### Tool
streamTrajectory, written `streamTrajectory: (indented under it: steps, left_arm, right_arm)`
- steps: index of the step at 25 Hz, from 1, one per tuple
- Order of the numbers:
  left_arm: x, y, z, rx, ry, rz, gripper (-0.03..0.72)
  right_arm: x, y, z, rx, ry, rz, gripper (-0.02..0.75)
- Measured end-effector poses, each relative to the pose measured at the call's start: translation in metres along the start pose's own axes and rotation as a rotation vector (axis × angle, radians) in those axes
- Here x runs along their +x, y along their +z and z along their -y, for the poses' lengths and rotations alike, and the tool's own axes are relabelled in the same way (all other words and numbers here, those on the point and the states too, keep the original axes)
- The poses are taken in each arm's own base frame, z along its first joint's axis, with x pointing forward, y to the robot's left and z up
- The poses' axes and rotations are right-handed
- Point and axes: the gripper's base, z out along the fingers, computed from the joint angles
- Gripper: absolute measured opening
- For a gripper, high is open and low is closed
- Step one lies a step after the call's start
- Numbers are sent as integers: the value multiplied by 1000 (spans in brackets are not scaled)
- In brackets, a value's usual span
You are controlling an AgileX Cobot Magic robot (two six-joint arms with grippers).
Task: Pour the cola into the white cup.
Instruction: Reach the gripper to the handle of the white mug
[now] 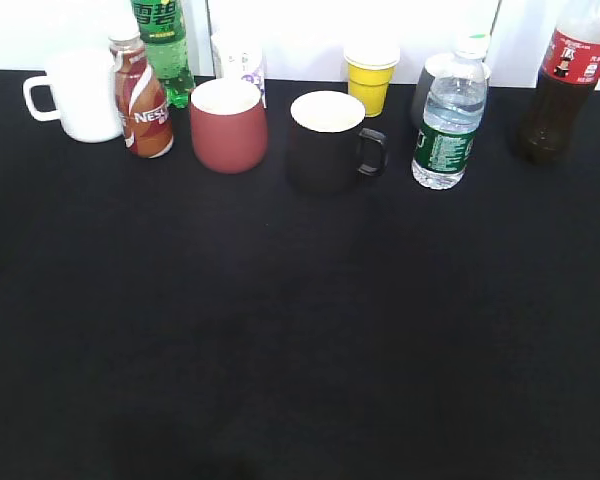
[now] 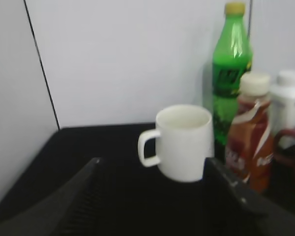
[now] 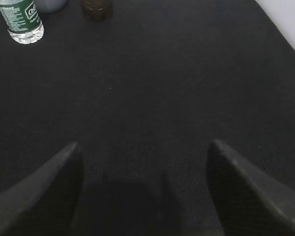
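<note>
My left gripper should next grab the white cup by its handle point(image 1: 32, 100). The handle is out in the open, and the Nestle bottle point(image 1: 142, 95) stands tight against one side of the cup.
The cola point(image 1: 565, 85), a tall clear bottle of dark liquid with a red label, stands at the far right back of the black table; its base shows in the right wrist view point(image 3: 97, 8). The white cup point(image 1: 80, 93) stands at the far left back, handle to the left, and shows in the left wrist view point(image 2: 183, 142). My left gripper point(image 2: 155, 169) is open and empty, well short of the white cup. My right gripper point(image 3: 143, 152) is open and empty over bare cloth, well short of the cola. Neither gripper shows in the exterior view.
Along the back stand a brown-red Nestle bottle point(image 1: 142, 100), a green soda bottle point(image 1: 163, 45), a printed white bottle point(image 1: 240, 55), a red mug point(image 1: 228, 124), a black mug point(image 1: 328, 138), a yellow cup point(image 1: 370, 75), a water bottle point(image 1: 446, 125) and a grey cup point(image 1: 427, 90). White wall behind.
</note>
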Motion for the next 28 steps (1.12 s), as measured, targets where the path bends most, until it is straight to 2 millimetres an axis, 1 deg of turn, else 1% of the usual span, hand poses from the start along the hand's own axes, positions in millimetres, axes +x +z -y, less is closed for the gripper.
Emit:
streamTrajectory:
  steps: [1, 3, 5, 7, 8, 9, 10, 12, 15, 18, 20, 23, 28]
  left_arm:
    - [11, 16, 0, -5, 2, 3, 465]
    - [37, 52, 1, -15, -1, -53, 465]
    - [57, 89, 2, -20, 0, -89, 463]
    - [75, 122, -2, -38, 0, -119, 460]
    - [83, 137, -8, -57, -2, -128, 460]
    - [90, 152, -15, -76, -4, -135, 459]
    - [90, 166, -21, -92, -7, -123, 456]
    - [92, 190, -24, -98, -10, -116, 449]
    - [105, 218, -25, -94, -13, -148, 447]
    - [120, 236, -25, -93, -14, -169, 444]
    - [125, 249, -26, -93, -16, -167, 430]
    - [128, 267, -27, -96, -73, -151, 351]
    - [131, 284, -26, -77, -83, -132, 337]
  right_arm:
    - [0, 0, 0, 0, 0, 0, 592]
    - [0, 0, 0, 0, 0, 0, 592]
    - [0, 0, 0, 0, 0, 0, 592]
    - [0, 0, 0, 0, 0, 0, 592]
    - [0, 0, 0, 0, 0, 0, 592]
    - [0, 0, 0, 0, 0, 0, 592]
    - [0, 0, 0, 0, 0, 0, 592]
    - [0, 0, 0, 0, 0, 0, 592]
    - [0, 0, 0, 0, 0, 0, 592]
    - [0, 0, 0, 0, 0, 0, 592]
    - [0, 0, 0, 0, 0, 0, 592]
    - [0, 0, 0, 0, 0, 0, 592]
    - [0, 0, 0, 0, 0, 0, 592]
